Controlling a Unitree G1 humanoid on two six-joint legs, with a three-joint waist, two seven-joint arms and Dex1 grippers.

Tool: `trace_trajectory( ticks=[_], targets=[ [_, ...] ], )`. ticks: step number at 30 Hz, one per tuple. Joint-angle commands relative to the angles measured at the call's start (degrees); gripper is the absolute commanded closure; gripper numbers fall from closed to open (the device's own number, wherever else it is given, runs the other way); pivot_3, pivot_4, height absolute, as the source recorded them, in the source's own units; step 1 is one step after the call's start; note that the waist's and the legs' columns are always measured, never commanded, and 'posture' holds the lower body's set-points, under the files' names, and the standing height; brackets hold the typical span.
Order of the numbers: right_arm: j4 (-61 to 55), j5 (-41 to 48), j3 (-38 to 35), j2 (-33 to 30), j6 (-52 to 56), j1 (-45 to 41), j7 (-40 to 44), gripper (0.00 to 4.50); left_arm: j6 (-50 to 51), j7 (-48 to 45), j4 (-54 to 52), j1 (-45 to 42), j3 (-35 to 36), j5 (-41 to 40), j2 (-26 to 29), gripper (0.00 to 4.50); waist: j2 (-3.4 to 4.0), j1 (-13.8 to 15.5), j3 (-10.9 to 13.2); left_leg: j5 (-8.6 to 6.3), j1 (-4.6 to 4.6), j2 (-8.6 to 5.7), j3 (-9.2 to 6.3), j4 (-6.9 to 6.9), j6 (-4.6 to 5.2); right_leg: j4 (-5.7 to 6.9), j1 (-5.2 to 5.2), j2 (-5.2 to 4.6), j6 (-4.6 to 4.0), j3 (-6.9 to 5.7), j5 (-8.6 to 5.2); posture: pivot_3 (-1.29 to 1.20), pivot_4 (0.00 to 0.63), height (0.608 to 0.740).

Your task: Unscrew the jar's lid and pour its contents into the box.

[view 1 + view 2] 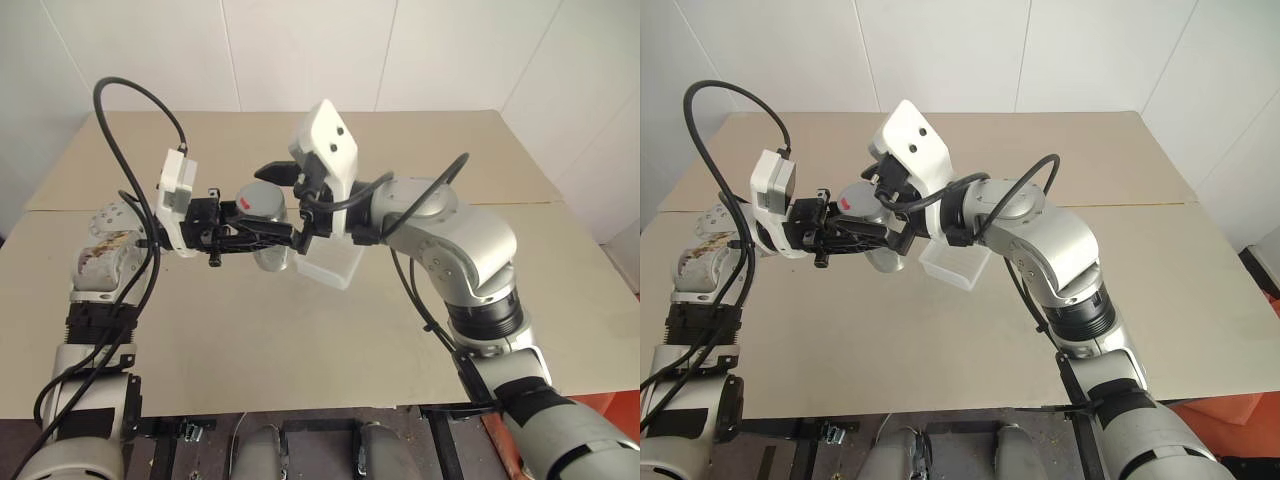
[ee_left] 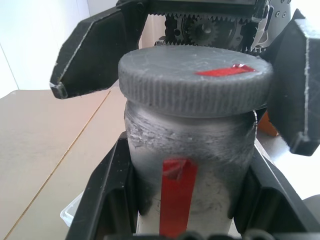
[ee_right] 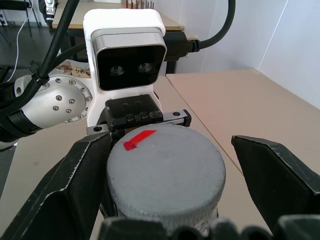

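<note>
My right gripper's fingers reach down around the grey ribbed lid, so it is time to close and catch the lid.
My left gripper is shut on the body of the jar, a scuffed silver cylinder with a red strip on its side, and holds it upright above the table. The grey ribbed lid sits on top and bears a red mark. My right gripper is open, with one finger close against the lid and the other finger apart from it. The contents are hidden behind the jar's metal wall. The box, a translucent white tub, rests on the table just right of and below the jar.
The beige table has a seam running across its far part and a front edge close to me. Black cables loop above both wrists. An orange object lies beyond the table's right front corner.
</note>
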Motion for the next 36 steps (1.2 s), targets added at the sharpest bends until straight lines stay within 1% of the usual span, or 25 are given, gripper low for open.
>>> trace_trajectory(
  ticks=[1, 15, 18, 21, 22, 27, 30, 34, 36],
  targets=[
    [-1.7, -0.1, -1.1, 0.3, -1.8, -1.6, 0.3, 0.03, -0.5, -0.1, -1.2, -0.4, 0.5, -0.3, 0.5, 2.55, 0.0, 0.0, 0.0, 0.0, 0.0, 0.0, 0.0, 0.0, 0.0, 0.0, 0.0, 0.0, 0.0, 0.0, 0.0, 0.0, 0.15, 0.74],
    [-2.1, 0.2, -1.2, 0.5, -2.8, -1.1, 1.0, 0.03, -0.2, -0.1, -1.4, -0.1, 0.6, -0.6, 0.6, 2.55, 0.0, 0.0, 0.0, 0.0, 0.0, 0.0, 0.0, 0.0, 0.0, -0.01, 0.0, 0.0, 0.0, 0.0, 0.0, 0.0, 0.15, 0.74],
    [-2.1, 0.0, -1.2, 0.6, -2.9, -1.0, 1.1, 0.61, -0.3, -0.2, -1.3, -0.1, 0.6, -0.5, 0.7, 2.55, 0.0, 0.0, 0.0, 0.0, 0.0, 0.0, 0.0, 0.0, 0.0, 0.0, 0.0, 0.0, 0.0, 0.0, 0.0, 0.0, 0.15, 0.74],
    [-1.9, -0.1, -1.5, 0.8, -3.1, -1.0, 0.8, 1.58, -0.3, -0.3, -1.3, -0.1, 0.6, -0.5, 0.8, 2.55, 0.0, 0.0, 0.0, 0.0, 0.0, 0.0, 0.0, 0.0, 0.0, -0.01, 0.0, 0.0, 0.0, 0.0, 0.0, 0.0, 0.15, 0.74],
    [-1.9, -0.2, -1.6, 0.8, -3.2, -1.0, 0.7, 1.76, -0.2, -0.3, -1.3, -0.1, 0.6, -0.5, 0.9, 2.55, 0.0, 0.0, 0.0, 0.0, 0.0, 0.0, 0.0, 0.0, 0.0, 0.0, 0.0, 0.0, 0.0, 0.0, 0.0, 0.0, 0.15, 0.74],
    [-1.4, 1.5, -4.0, 1.8, -2.1, -1.4, -0.1, 1.76, -0.4, -0.3, -1.5, 0.4, 0.6, -0.4, 1.0, 2.55, 0.0, 0.0, 0.0, 0.0, 0.0, 0.0, 0.0, 0.0, 0.0, 0.0, 0.0, 0.0, 0.0, 0.0, 0.0, 0.0, 0.15, 0.74],
    [-0.5, 6.6, -8.8, 3.1, 1.1, -2.1, -0.1, 1.76, -0.7, -0.7, -1.6, 1.0, 0.3, -0.2, 1.1, 2.55, 0.0, 0.0, 0.0, 0.0, 0.0, 0.0, 0.0, 0.0, 0.0, 0.0, 0.0, 0.0, 0.0, 0.0, 0.0, 0.0, 0.15, 0.74],
    [1.2, 16.4, -16.6, 3.5, 8.4, -3.4, -1.0, 1.76, -2.7, -1.7, -1.7, 2.2, -0.2, 0.9, 1.2, 2.55, 0.0, 0.1, 0.0, 0.0, 0.0, 0.01, 0.0, 0.0, 0.0, 0.02, 0.01, 0.0, 0.0, -0.01, 0.0, 0.0, 0.15, 0.74],
    [1.4, 18.2, -18.4, 2.9, 10.1, -3.5, -1.7, 1.76, -2.7, -1.6, -1.8, 2.5, -0.1, 0.9, 1.1, 2.55, 0.0, 0.1, 0.0, 0.0, 0.0, 0.01, 0.0, -0.01, 0.0, 0.01, 0.02, -0.01, 0.0, -0.02, 0.0, 0.0, 0.15, 0.74]
  ],
)
